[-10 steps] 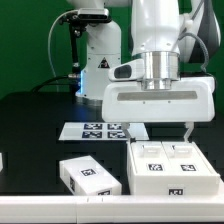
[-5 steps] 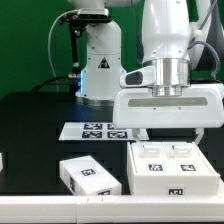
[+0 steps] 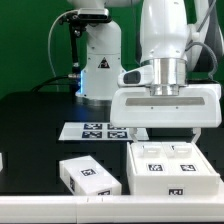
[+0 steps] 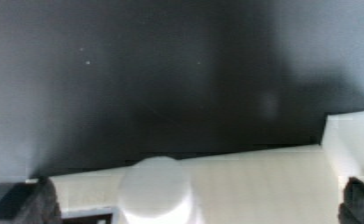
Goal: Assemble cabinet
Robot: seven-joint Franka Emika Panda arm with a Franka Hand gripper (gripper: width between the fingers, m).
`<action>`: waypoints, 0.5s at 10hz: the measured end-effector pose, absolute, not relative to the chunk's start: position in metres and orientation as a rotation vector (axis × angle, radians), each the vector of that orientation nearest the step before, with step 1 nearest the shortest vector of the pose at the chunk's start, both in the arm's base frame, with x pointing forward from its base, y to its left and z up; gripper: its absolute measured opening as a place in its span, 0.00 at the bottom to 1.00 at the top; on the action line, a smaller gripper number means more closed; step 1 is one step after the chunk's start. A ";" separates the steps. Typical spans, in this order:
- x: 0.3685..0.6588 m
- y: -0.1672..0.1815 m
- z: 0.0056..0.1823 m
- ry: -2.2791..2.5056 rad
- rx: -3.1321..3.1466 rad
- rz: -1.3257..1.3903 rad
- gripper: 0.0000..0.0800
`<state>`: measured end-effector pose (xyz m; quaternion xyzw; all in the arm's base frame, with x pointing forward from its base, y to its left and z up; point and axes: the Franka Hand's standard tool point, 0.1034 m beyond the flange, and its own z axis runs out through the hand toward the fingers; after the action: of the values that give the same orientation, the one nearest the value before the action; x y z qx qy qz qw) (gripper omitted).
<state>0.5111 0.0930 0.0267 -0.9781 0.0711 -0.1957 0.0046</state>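
I need to grab the cabinet with my gripper next, by its rounded white peg, so that I can stand the cabinet on its end for assembly.
The cabinet, a large white box with black-and-white tags on top, lies at the front on the exterior view's right. My gripper hangs just above it with its wide white hand level. The jaws stand far apart, one finger over the cabinet's far right corner. In the wrist view the dark fingertips sit at the two picture edges, and the gripper spans a white surface of the cabinet with a rounded white bump. Nothing is held.
A smaller solid white tagged block lies to the exterior view's left of the cabinet. The marker board lies behind them on the black table. The robot base stands at the back. A white piece shows at the left edge.
The gripper has shifted toward the exterior view's right, over the cabinet, then held still. Its jaws have stayed open. The parts on the table have not moved.
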 end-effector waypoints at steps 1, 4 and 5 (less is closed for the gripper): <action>0.512 0.092 0.027 0.224 -3.064 -0.624 0.99; 0.512 0.087 0.027 0.230 -3.068 -0.615 0.99; 0.512 0.085 0.027 0.229 -3.071 -0.613 0.99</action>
<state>0.5122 0.0849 0.0267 -0.9781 0.0728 -0.1952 0.0007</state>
